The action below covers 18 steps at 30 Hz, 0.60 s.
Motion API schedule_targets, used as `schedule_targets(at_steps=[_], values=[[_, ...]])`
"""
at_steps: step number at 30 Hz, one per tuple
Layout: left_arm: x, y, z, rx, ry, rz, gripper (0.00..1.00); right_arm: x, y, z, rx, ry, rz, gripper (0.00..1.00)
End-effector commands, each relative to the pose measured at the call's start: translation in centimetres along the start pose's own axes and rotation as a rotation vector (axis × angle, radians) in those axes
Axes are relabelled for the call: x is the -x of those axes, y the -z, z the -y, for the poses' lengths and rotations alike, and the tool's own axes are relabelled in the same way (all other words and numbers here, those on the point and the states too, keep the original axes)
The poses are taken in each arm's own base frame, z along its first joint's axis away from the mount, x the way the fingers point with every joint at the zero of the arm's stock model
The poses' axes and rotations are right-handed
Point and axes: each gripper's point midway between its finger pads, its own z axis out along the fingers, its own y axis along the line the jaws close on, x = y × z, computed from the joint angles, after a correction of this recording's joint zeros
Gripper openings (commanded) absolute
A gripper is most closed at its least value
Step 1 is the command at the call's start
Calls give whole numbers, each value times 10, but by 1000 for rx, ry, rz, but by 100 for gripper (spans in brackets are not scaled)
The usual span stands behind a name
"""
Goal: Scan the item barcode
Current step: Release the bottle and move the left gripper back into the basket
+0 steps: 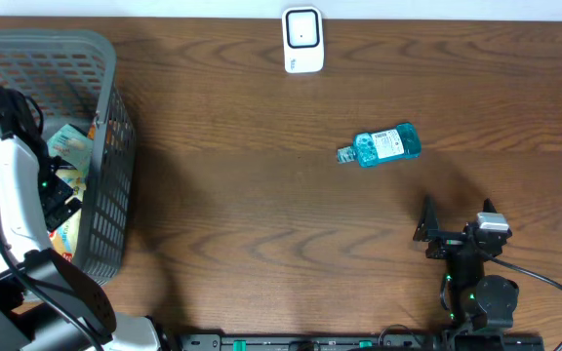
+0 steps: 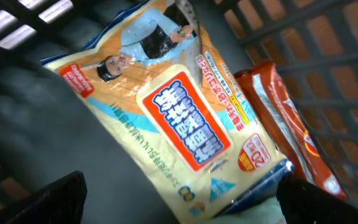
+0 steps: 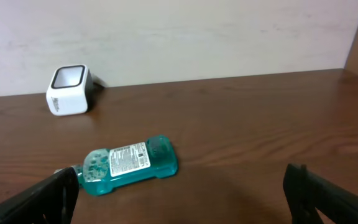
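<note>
Next, my left gripper grips the yellow wipes pack across its middle at the red label (image 2: pixel 184 119), leaving its ends free, to lay it out for scanning.
A white barcode scanner (image 1: pixel 301 39) stands at the table's far edge; the right wrist view shows the scanner (image 3: pixel 69 91) at upper left. A teal mouthwash bottle (image 1: pixel 386 146) lies on its side right of centre, label up. My right gripper (image 1: pixel 455 218) rests open near the front edge, a little short of the bottle (image 3: pixel 129 164), with nothing between its fingers (image 3: pixel 42 199). My left gripper (image 1: pixel 66 195) hangs open inside the grey basket (image 1: pixel 111 117). Directly below it lies a yellow wipes pack (image 2: pixel 179 118), which the open left gripper (image 2: pixel 182 205) hovers over without touching.
An orange packet (image 2: pixel 291 130) lies beside the wipes pack against the basket's lattice wall (image 2: pixel 328 37). A pale green item (image 2: pixel 253 211) peeks out under the pack. The basket takes up the table's left end. Bare wood (image 1: pixel 242 175) lies between basket and bottle.
</note>
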Motion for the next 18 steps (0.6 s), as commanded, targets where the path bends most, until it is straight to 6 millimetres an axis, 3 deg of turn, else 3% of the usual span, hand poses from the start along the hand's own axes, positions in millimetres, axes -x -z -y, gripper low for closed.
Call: schedule_targets(at_steps=[1, 7, 17, 18], values=[[5, -19, -3, 27, 43, 26, 98, -2, 0, 1, -2, 13, -7, 99], [0, -50, -2, 95, 42, 37, 98, -2, 0, 1, -2, 13, -7, 99], [-21, -102, -23, 258, -12, 44, 99, -2, 0, 1, -2, 13, -7, 99], [-21, -106, -25, 270, -32, 48, 77, -2, 0, 1, -2, 13, -7, 99]])
